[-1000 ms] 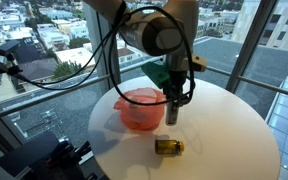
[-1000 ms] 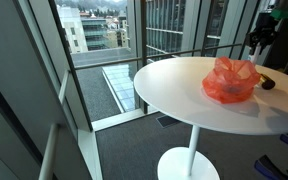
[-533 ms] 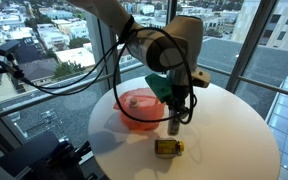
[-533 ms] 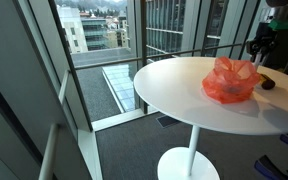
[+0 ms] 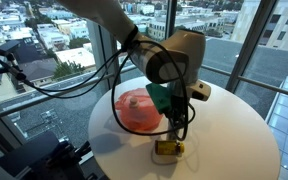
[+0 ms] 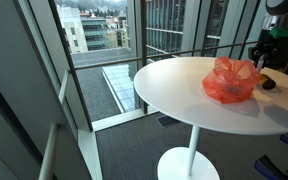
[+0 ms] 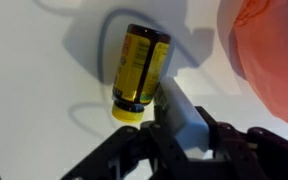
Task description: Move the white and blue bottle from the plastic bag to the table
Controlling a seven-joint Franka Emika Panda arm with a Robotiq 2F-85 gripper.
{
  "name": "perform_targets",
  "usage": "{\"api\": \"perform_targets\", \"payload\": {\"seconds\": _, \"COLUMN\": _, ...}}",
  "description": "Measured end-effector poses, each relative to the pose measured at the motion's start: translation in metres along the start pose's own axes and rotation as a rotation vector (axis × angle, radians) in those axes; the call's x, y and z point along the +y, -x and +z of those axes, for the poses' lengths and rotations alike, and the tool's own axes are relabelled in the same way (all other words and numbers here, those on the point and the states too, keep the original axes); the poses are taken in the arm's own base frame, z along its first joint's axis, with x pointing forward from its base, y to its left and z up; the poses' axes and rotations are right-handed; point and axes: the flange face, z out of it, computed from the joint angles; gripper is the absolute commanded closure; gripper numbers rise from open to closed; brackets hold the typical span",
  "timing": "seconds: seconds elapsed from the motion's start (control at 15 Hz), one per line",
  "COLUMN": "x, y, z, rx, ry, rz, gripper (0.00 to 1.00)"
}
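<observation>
The white and blue bottle's lower end meets the tabletop beside the amber bottle and the bottle would stand if released, so it is now time to open my gripper.
My gripper (image 5: 174, 132) is low over the round white table (image 5: 234, 140), just beside the red-orange plastic bag (image 5: 134, 108). In the wrist view the jaws (image 7: 189, 122) are shut on a pale white-grey object, which looks like the white and blue bottle (image 7: 184, 110); its blue part does not show. Its lower end is close to an amber bottle with a yellow cap (image 7: 139, 62) lying on the table. The amber bottle also shows in an exterior view (image 5: 169, 147). The bag also shows in an exterior view (image 6: 231, 80) and at the wrist view's right edge (image 7: 276, 50).
The table (image 6: 174, 90) stands on a single pedestal beside floor-to-ceiling windows with a railing. Black cables hang from the arm over the bag. Bare tabletop lies to the right of the amber bottle, and the table edge is close in front of it.
The gripper has moved from above the bag's edge down and forward toward the amber bottle, carrying the held object. The bag and amber bottle have not moved.
</observation>
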Motion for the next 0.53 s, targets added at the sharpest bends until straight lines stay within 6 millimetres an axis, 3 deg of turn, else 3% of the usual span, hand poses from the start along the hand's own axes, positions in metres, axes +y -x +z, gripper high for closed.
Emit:
{"api": "perform_targets", "payload": {"seconds": 0.07, "x": 0.0005, "y": 0.0008, "z": 0.0013, "rx": -0.001, "ry": 0.000, "rz": 0.002, "gripper": 0.38}}
{"api": "perform_targets", "payload": {"seconds": 0.4, "x": 0.0008, "y": 0.0008, "z": 0.0008, "rx": 0.005, "ry": -0.002, "rz": 0.002, "gripper": 0.01}}
{"api": "perform_targets", "payload": {"seconds": 0.53, "x": 0.0002, "y": 0.0008, "z": -0.0022, "rx": 0.010, "ry": -0.004, "rz": 0.001, "gripper": 0.00}}
